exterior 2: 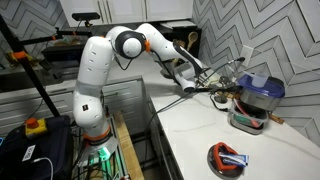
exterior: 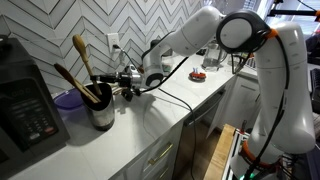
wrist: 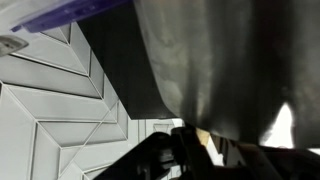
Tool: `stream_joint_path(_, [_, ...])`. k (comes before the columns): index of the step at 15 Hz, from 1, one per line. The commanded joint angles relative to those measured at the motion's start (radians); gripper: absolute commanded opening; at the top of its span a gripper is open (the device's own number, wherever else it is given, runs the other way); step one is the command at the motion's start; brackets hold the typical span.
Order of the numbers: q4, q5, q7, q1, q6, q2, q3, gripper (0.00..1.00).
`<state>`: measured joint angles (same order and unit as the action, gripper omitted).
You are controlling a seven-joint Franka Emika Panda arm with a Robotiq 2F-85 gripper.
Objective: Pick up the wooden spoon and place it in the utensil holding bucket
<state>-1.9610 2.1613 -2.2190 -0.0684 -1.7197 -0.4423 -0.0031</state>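
Note:
My gripper opens now, since the wooden spoon's handle reaches down inside the bucket's rim (exterior: pixel 102 101), and the wooden spoon would lean there if released.
The metal utensil bucket (exterior: pixel 102 116) stands on the white counter by the tiled wall and also shows in an exterior view (exterior 2: pixel 246 112). Two wooden utensils stand in it, one tall and pale (exterior: pixel 80 46). My gripper (exterior: pixel 122 85) is right beside the bucket's rim, level with its top, as both exterior views show (exterior 2: pixel 222 88). In the wrist view the bucket wall (wrist: pixel 220 60) fills the upper right, and a pale wooden spoon piece (wrist: pixel 205 138) shows beside my fingers (wrist: pixel 205 152). The gripper looks shut on the wooden spoon, whose lower end (exterior: pixel 103 92) is inside the bucket.
A black appliance (exterior: pixel 25 105) stands beside the bucket. A purple bowl (exterior 2: pixel 262 86) sits behind it. A red dish (exterior 2: pixel 228 157) lies further along the counter. The tiled wall is close behind. A black cable hangs from my wrist over the counter.

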Motion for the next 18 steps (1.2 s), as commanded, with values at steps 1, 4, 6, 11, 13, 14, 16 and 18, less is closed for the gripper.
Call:
stream_joint_path(1, [-0.031, -0.026, 0.011, 0.002, 0.005, 0.011, -0.008, 0.46])
stream_joint_path(4, [-0.026, -0.022, 0.014, 0.006, 0.009, 0.027, -0.01, 0.6])
stream_joint_path(6, [-0.022, -0.023, 0.014, 0.007, 0.011, 0.042, -0.011, 0.76])
stream_joint_path(11, [-0.024, -0.004, 0.004, 0.02, 0.027, 0.112, -0.011, 1.0])
stream_joint_path(13, [-0.046, 0.013, -0.001, 0.032, 0.021, 0.195, -0.016, 1.0])
stream_joint_path(14, [-0.07, 0.0, 0.008, 0.035, -0.006, 0.259, -0.023, 1.0])
stream_joint_path(16, [-0.099, 0.0, 0.01, 0.054, 0.065, 0.346, -0.024, 1.0])
stream_joint_path(18, [-0.124, 0.003, 0.02, 0.07, 0.183, 0.429, -0.023, 1.0])
